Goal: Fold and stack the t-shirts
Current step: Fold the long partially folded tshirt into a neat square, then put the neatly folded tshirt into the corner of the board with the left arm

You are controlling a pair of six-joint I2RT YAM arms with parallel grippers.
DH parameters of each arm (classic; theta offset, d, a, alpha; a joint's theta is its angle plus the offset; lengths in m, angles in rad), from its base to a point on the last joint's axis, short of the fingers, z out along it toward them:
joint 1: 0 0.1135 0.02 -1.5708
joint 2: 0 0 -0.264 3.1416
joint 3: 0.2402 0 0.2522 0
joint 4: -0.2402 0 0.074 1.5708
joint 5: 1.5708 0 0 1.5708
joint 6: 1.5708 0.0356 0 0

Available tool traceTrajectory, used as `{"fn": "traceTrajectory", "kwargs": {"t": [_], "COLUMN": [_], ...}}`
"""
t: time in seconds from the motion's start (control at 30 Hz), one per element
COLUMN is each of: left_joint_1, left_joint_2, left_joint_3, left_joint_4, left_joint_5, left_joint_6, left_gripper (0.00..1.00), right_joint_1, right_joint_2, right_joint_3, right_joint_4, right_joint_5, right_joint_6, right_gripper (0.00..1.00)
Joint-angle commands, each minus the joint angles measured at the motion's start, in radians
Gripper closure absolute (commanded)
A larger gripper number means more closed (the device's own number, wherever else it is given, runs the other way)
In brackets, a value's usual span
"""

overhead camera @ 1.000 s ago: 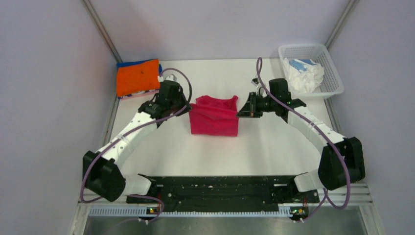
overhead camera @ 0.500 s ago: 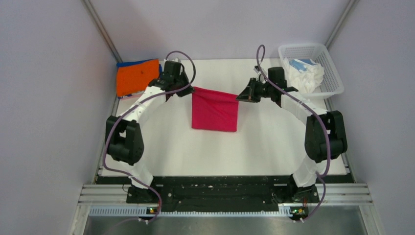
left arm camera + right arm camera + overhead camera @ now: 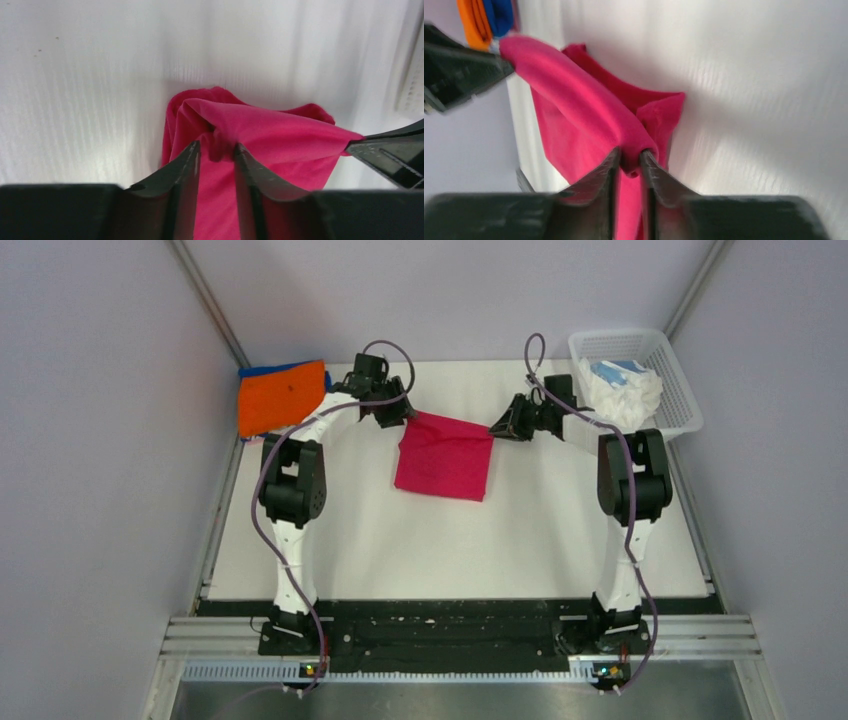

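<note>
The left gripper will lay the folded crimson-pink t-shirt on the stack, so it will next grab the t-shirt, layers together, by its side nearest the orange t-shirt.
The crimson-pink t-shirt lies folded in the middle of the table, its far edge lifted between my two grippers. My left gripper is at its far left corner. In the left wrist view the jaws stand apart with a bunch of pink cloth between the tips. My right gripper is at the far right corner. In the right wrist view its jaws are parted a little round a fold of the shirt. A folded orange t-shirt sits on a blue one at the far left.
A white mesh basket at the far right corner holds crumpled white and pale blue shirts. Both arms reach far across the table, elbows raised. Grey walls close in both sides.
Both arms carried the shirt's top edge away toward the far side and laid it flatter. Both pairs of jaws, shut before, have parted.
</note>
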Motion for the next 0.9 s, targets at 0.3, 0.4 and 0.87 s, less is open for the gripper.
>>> {"fn": "traceTrajectory", "kwargs": {"t": [0.3, 0.4, 0.87], "left_joint_1": [0.025, 0.024, -0.074], "left_joint_2": [-0.020, -0.008, 0.132], "left_joint_3": [-0.048, -0.089, -0.061], "left_joint_4": [-0.008, -0.010, -0.082], "left_joint_5": [0.090, 0.113, -0.014], "left_joint_6": [0.104, 0.126, 0.138], "left_gripper": [0.01, 0.03, 0.46], "right_joint_1": [-0.029, -0.033, -0.086], "right_joint_2": [-0.170, -0.291, -0.588], "right_joint_3": [-0.015, -0.113, -0.368], "right_joint_4": [-0.026, -0.023, -0.001], "right_joint_5": [0.196, 0.258, 0.324], "right_joint_6": [-0.060, -0.071, -0.052], "right_gripper": [0.01, 0.01, 0.01]}}
